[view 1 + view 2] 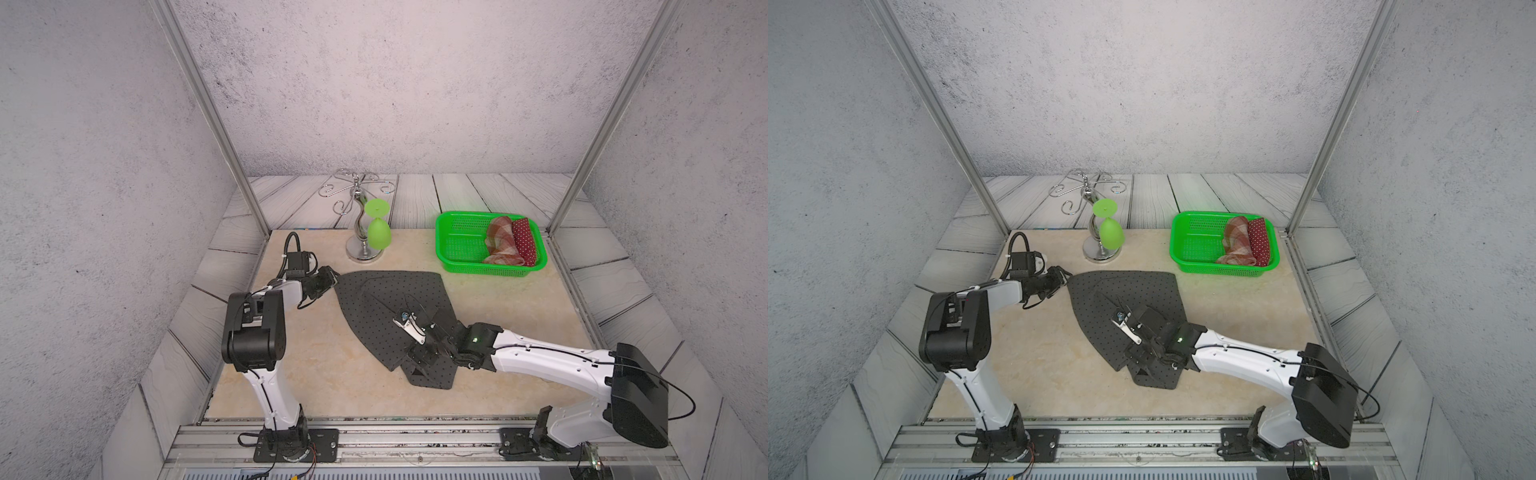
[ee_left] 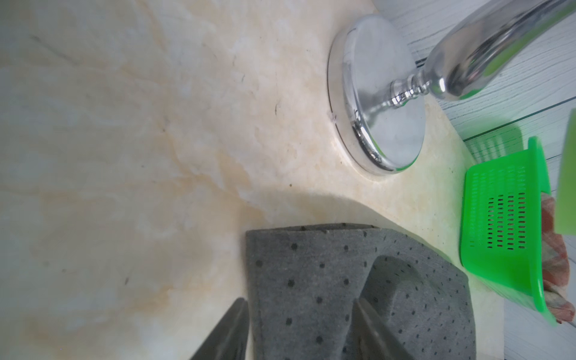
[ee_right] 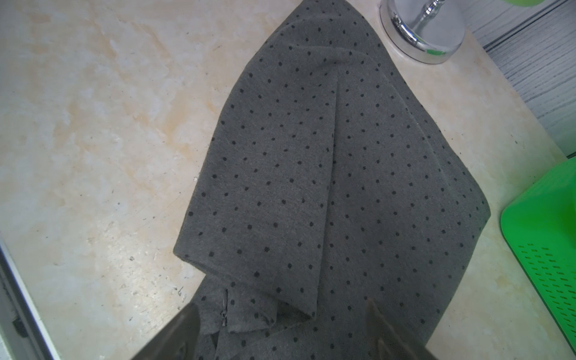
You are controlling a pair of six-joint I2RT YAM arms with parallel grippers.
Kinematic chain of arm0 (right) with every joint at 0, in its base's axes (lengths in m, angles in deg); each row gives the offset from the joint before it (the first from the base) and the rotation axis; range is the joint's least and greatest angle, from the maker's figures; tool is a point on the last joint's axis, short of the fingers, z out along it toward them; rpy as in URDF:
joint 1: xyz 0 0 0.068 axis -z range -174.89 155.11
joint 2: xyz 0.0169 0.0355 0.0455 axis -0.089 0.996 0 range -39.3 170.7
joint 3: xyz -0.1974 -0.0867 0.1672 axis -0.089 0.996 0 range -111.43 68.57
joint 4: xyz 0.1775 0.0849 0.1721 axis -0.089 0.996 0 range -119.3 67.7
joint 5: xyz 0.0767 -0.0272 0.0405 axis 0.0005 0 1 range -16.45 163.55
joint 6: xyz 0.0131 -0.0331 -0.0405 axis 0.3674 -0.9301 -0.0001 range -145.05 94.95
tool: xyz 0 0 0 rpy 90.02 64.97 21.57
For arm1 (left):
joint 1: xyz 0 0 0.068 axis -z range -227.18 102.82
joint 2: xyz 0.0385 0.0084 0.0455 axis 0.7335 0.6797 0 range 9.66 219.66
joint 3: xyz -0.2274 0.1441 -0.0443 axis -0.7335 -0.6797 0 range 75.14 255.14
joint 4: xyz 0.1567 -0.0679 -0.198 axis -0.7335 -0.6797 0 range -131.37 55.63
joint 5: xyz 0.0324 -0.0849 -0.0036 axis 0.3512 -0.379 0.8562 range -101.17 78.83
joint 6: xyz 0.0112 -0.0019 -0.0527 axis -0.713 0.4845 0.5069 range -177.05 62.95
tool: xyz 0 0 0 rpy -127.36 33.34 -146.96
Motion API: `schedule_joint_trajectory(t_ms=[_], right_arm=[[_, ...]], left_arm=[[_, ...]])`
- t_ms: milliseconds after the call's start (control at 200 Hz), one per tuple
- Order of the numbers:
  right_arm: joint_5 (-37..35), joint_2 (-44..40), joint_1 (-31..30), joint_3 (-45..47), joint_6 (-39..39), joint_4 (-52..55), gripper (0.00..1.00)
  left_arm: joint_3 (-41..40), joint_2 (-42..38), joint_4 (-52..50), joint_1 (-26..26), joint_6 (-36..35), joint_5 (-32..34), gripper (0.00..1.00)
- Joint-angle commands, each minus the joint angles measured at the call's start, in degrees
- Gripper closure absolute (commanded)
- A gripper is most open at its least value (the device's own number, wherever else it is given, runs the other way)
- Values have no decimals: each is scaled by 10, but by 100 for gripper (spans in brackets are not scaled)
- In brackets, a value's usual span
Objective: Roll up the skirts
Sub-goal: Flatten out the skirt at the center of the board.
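Note:
I need to grip the grey skirt with my right gripper by its near, narrow end at the folded left edge, opposite my left gripper's corner. Then the skirt can be straightened and folded for rolling.
The dark grey skirt [image 1: 390,299] with tiny black dots lies spread on the marble table, one side flap folded over its middle. My left gripper [image 2: 299,301] is at its far left corner, open, with the corner's edge between the fingers. My right gripper [image 3: 280,304] hovers well above the near, narrow end by the zipper, open, its fingers apart above the folded cloth. Two rolled skirts, the red-brown plaid skirt [image 1: 500,241] and the dark red white-dotted skirt [image 1: 524,241], lie in the green basket [image 1: 457,216].
A chrome stand [image 1: 363,253] holding an upside-down green plastic glass [image 1: 378,235] stands just behind the grey skirt, near my left gripper. The basket sits at the back right. Metal frame posts rise at both back corners.

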Motion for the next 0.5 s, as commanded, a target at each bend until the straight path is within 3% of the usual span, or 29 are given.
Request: schedule_joint_trajectory(t_ms=[0,325,495], right_arm=[[-16,2,-6,-6,-3,3,16],[-26,0,-24,-12,-6,13,16],[-40,29,-50,-19,-4,19,16]], left_arm=[[4,22,5,7,7,1,49],[5,55,36,25,12,8,52],[-2,70,60,35,14,17,83]])
